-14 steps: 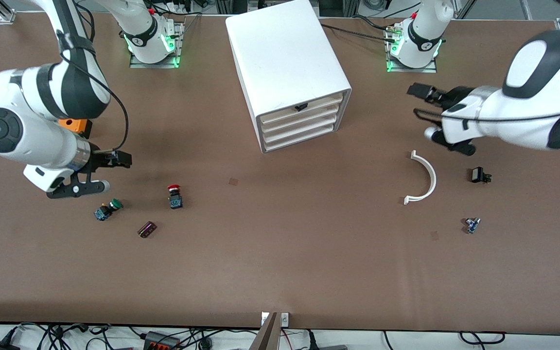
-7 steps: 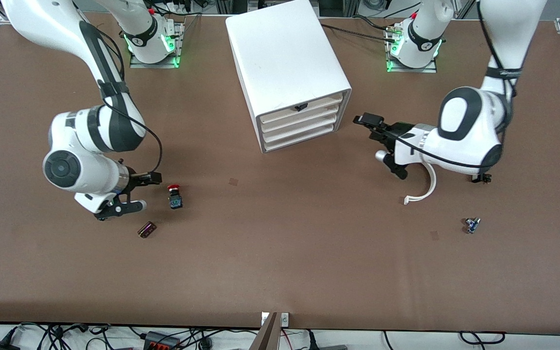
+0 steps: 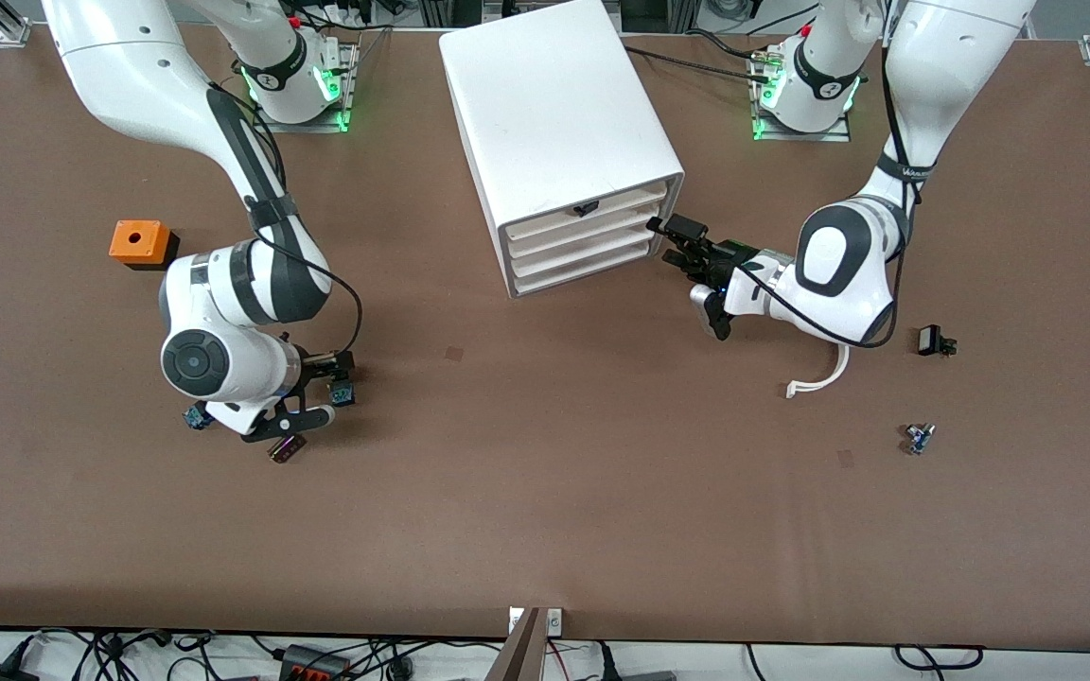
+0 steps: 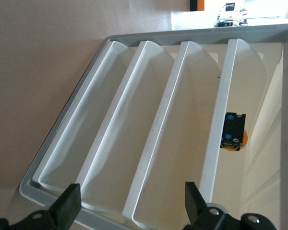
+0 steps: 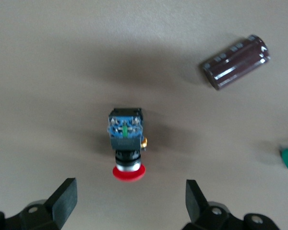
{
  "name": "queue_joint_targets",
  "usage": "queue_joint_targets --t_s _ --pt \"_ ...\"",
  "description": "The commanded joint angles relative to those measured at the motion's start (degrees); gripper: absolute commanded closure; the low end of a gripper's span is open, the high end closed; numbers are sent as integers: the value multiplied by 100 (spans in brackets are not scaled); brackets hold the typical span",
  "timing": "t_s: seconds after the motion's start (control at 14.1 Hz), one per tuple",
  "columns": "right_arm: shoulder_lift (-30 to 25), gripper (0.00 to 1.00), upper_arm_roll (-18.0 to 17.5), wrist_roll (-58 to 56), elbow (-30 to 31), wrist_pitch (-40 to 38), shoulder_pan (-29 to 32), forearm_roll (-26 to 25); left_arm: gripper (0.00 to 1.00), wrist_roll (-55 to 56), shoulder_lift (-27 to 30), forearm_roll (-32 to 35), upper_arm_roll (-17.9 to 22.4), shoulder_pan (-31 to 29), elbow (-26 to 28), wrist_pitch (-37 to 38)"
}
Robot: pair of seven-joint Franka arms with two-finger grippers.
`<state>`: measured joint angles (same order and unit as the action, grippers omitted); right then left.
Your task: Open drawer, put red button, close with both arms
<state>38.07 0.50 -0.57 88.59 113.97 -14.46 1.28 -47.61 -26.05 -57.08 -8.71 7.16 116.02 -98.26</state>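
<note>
Next, my right gripper grabs the red button (image 5: 127,155) by the sides of its blue and grey housing to put the button into the drawer.
The red button (image 3: 343,394) lies on its side on the brown table toward the right arm's end, largely covered by the hand above it. In the right wrist view the red button (image 5: 127,143) shows whole, red cap toward the gripper. My right gripper (image 3: 336,386) is open over it, and its fingers (image 5: 63,201) are apart and clear of it. The white cabinet (image 3: 554,113) has drawer fronts, with a small black part on the top one. My left gripper (image 3: 679,240) is open and empty, close in front of the drawer fronts (image 4: 158,120).
An orange box (image 3: 139,243) sits toward the right arm's end. A dark capacitor (image 3: 286,448) and the green button's body (image 3: 193,417) lie beside the right hand. A white curved piece (image 3: 815,378), a black part (image 3: 933,340) and a blue part (image 3: 919,437) lie toward the left arm's end.
The right gripper has come down to sit over the red button. The left gripper has moved from behind the curved piece to the cabinet's drawer fronts.
</note>
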Motion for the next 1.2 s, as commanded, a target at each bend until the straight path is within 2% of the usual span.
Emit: queue_joint_targets --t_s 0.0,0.21,0.42,0.71,0.78,0.92,0.99,1.06,1.13 --pt "349 0 12 -197 -263 273 -39 91 12 -764 -66 -758 -43 83 359 -123" --pt "595 0 12 -356 -281 406 -48 91 28 -1757 -539 -1287 -78 119 430 -159" --pt "657 0 12 -391 -272 450 -57 83 53 -2129 -735 -1780 -280 119 448 -150" --pt "693 0 12 -418 -264 389 -66 91 55 -2103 -735 -1789 -281 92 456 -106" --pt "693 0 3 -435 -255 380 -66 91 62 -2103 -735 -1789 -281 92 465 -97" --pt "693 13 12 -453 -255 380 -118 83 80 -2094 -735 -1789 -281 92 492 -88" --pt "693 13 12 -453 -263 398 -119 83 90 -2094 -726 -1789 -281 84 492 -80" --pt "701 13 12 -444 -263 424 -119 83 96 -2077 -717 -1789 -281 75 492 -71" --pt "727 13 12 -427 -263 433 -119 83 97 -1964 -691 -1789 -289 66 483 -79"
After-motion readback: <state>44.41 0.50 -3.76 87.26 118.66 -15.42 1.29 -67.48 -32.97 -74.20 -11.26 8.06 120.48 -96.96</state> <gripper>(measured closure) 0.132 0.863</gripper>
